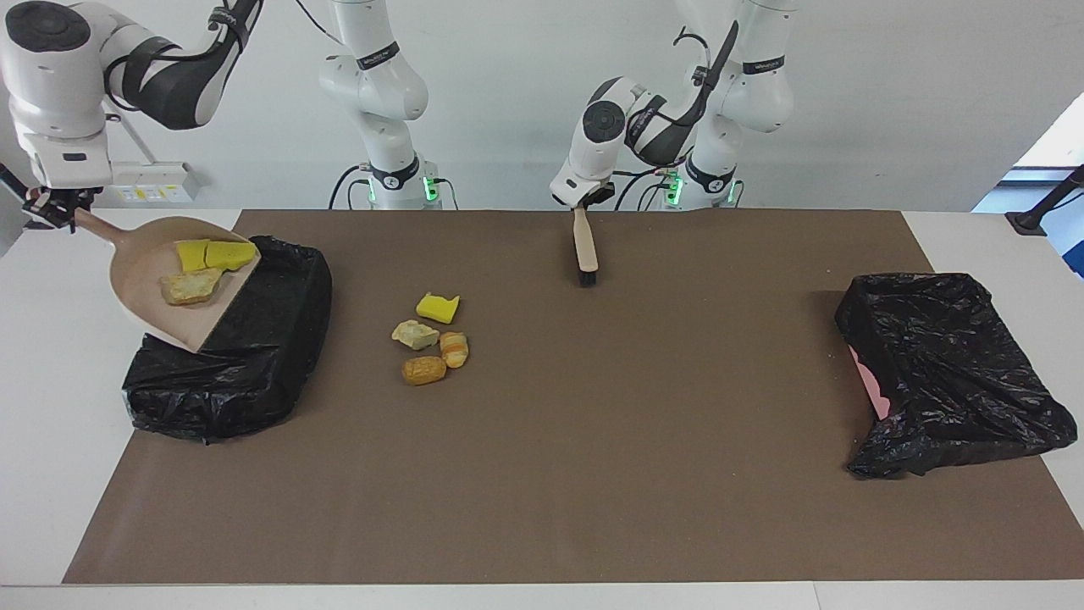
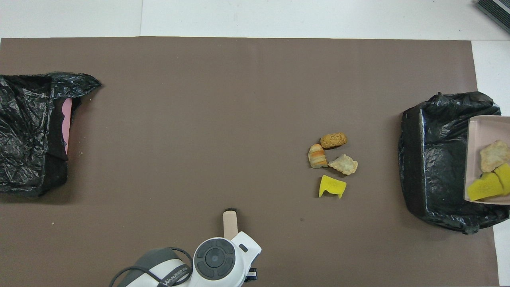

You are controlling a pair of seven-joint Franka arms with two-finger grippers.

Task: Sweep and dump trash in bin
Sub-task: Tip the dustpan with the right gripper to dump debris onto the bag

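Observation:
The brush has its bristles down at the brown mat and would lie there. I need to open my left gripper.
My right gripper is shut on the handle of the beige dustpan, which is tilted over the black-bagged bin at the right arm's end. Two yellow sponge pieces and a beige lump of trash lie in the pan. On the mat beside that bin lie more trash pieces: a yellow sponge, a beige lump, a striped roll and a brown roll. My left gripper is shut on the brush, bristles down, near the robots.
A second black-bagged bin with pink showing at its side stands at the left arm's end. The brown mat covers most of the table. A white power strip lies near the right arm's corner.

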